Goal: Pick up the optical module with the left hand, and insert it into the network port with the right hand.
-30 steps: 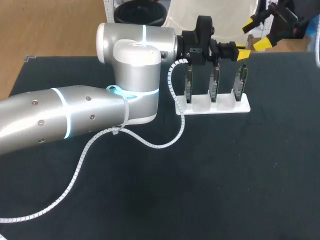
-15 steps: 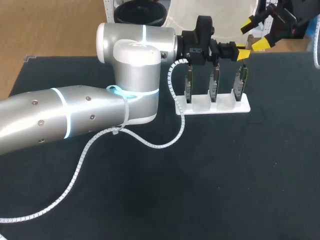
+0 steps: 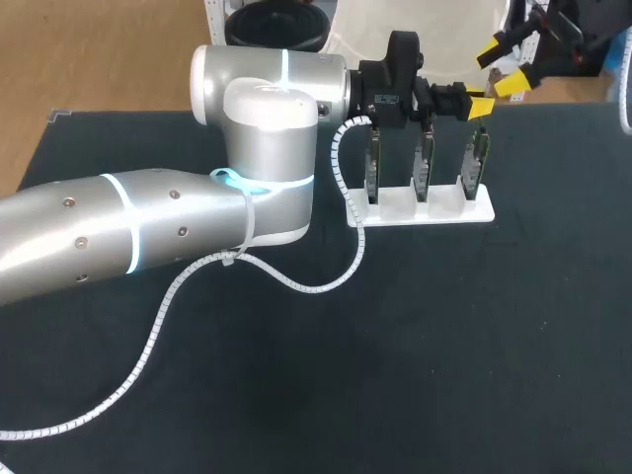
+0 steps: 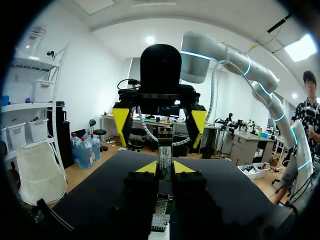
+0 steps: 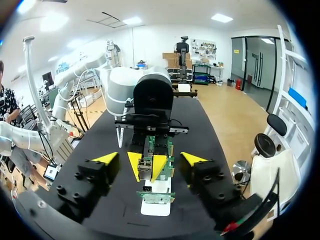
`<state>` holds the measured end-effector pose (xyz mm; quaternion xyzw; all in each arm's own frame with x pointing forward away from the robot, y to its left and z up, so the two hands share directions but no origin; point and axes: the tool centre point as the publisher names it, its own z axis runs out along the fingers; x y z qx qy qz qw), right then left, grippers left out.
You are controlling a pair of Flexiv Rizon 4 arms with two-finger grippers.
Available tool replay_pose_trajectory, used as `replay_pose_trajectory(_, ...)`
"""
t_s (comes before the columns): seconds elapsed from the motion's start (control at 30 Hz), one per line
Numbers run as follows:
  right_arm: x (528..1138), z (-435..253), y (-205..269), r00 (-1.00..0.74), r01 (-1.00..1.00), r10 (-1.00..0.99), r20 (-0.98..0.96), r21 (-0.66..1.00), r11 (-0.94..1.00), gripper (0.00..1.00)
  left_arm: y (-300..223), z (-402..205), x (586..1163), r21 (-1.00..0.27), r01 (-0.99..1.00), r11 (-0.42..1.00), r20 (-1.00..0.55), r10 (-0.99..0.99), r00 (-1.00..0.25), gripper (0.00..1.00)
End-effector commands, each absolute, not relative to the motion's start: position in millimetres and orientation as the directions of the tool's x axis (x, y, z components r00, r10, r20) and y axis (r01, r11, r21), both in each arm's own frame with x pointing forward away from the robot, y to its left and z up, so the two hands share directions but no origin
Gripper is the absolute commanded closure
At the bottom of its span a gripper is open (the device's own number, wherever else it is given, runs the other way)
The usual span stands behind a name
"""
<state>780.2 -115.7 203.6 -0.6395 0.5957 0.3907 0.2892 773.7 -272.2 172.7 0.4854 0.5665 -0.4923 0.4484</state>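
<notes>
I need to grab the optical module by its bare upper end (image 5: 145,163) with my right gripper next, because my left gripper's yellow fingers cover the module's sides lower down.
The optical module (image 4: 165,150), a narrow metal piece with a label, stands upright between the yellow tips of my left gripper (image 4: 165,167), which is shut on it. In the head view the left gripper (image 3: 479,107) is over the right end of a white rack (image 3: 434,212) that holds three upright green boards (image 3: 423,163). My right gripper (image 3: 504,67) hangs beyond the rack at the table's far edge, facing the left one. In the right wrist view the right gripper (image 5: 149,159) is open, its fingers apart on either side of the held module (image 5: 147,162).
My left arm's thick silver links (image 3: 257,128) cover the table's left and middle, and a white spiral cable (image 3: 168,306) trails from it across the black tabletop (image 3: 444,346). The rack (image 5: 157,205) lies just under the left gripper.
The right gripper's yellow fingertips have drawn closer together. The left arm and the module have stayed still.
</notes>
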Motion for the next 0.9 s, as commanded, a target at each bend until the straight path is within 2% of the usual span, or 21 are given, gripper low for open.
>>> replay_pose_trajectory(0.03, 776.7, 203.6, -114.9, -0.01, -0.989, -0.538, -0.843, 0.086, -0.117, 1.0, -272.9, 171.9, 774.6, -0.122, 0.992, 0.043, -0.986, 0.106, -0.126, 1.0)
replay_pose_trajectory(0.67, 778.1, 203.9, -114.6, -0.002, -0.989, -0.543, -0.84, 0.081, -0.121, 1.0, -272.9, 171.9, 774.6, -0.122, 0.992, 0.043, -0.986, 0.106, -0.126, 1.0)
replay_pose_trajectory(0.7, 778.2, 204.0, -114.6, -0.001, -0.989, -0.543, -0.84, 0.08, -0.122, 1.0, -272.9, 171.9, 774.6, -0.122, 0.992, 0.043, -0.986, 0.106, -0.126, 0.71)
replay_pose_trajectory(0.73, 778.4, 204.1, -114.5, -0.001, -0.989, -0.543, -0.84, 0.08, -0.122, 1.0, -272.9, 171.9, 774.6, -0.122, 0.992, 0.043, -0.986, 0.106, -0.126, 0.26)
replay_pose_trajectory(0.77, 778.5, 204.1, -114.4, -0.001, -0.989, -0.543, -0.84, 0.079, -0.121, 1.0, -272.9, 171.9, 774.6, -0.122, 0.992, 0.043, -0.986, 0.106, -0.126, 0.0)
replay_pose_trajectory(0.9, 778.9, 204.3, -114.3, -0.001, -0.99, -0.543, -0.84, 0.078, -0.12, 1.0, -272.9, 171.9, 774.6, -0.122, 0.992, 0.043, -0.986, 0.106, -0.126, 0.0)
